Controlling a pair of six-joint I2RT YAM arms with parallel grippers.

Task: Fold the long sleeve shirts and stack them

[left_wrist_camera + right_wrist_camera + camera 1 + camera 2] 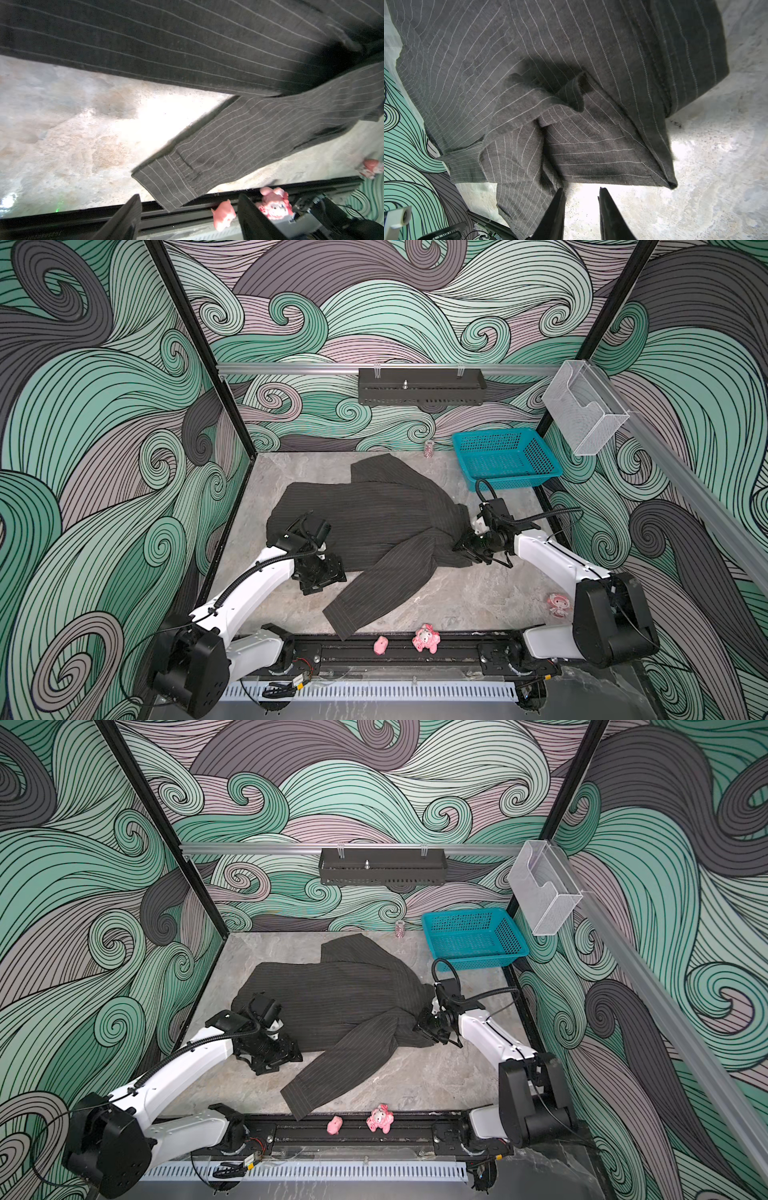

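Observation:
My left gripper grips the long sleeve shirt's front sleeve by its cuff end next, to fold the sleeve across the shirt's body.
The long sleeve shirt, charcoal with pale pinstripes, lies spread on the marble table. One sleeve runs toward the front rail and ends in a cuff. My left gripper hovers at the shirt's near-left hem, open, with nothing between its fingers. My right gripper sits at the shirt's bunched right edge, open. Bare table shows between its fingertips, and one fingertip is against the cloth.
A teal basket stands at the back right. Two pink toys lie on the front rail and another by the right arm's base. A small can stands at the back wall. A black shelf hangs above.

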